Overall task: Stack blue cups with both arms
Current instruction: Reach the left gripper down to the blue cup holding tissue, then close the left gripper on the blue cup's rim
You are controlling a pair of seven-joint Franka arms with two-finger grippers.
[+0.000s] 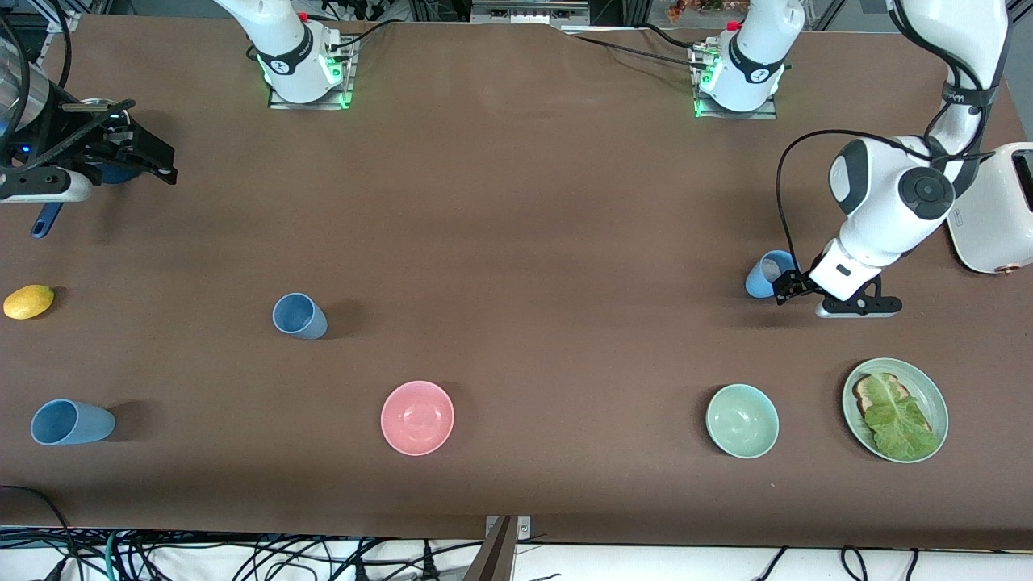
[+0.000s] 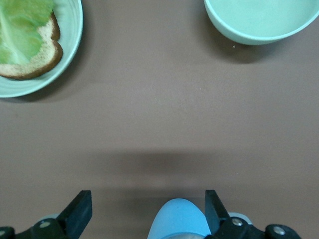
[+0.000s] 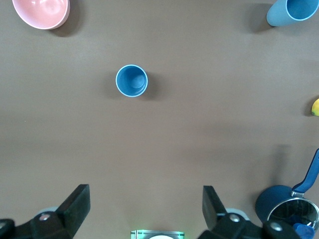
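The upright light-blue cup should be grabbed next by its rim with my left gripper, to stack the blue cups.
Three light-blue cups show in the front view. One cup stands upright toward the right arm's end; it also shows in the right wrist view. A second cup lies on its side nearer the front camera, and shows in the right wrist view too. The third cup stands upright at the left arm's end, between the open fingers of my left gripper. In the left wrist view this cup sits close to one finger. My right gripper is open and empty high above the table, with the dark-blue pot off to one side.
A pink bowl and a green bowl sit near the front edge. A green plate holds toast and lettuce. A white toaster stands beside the left arm. A lemon lies at the right arm's end.
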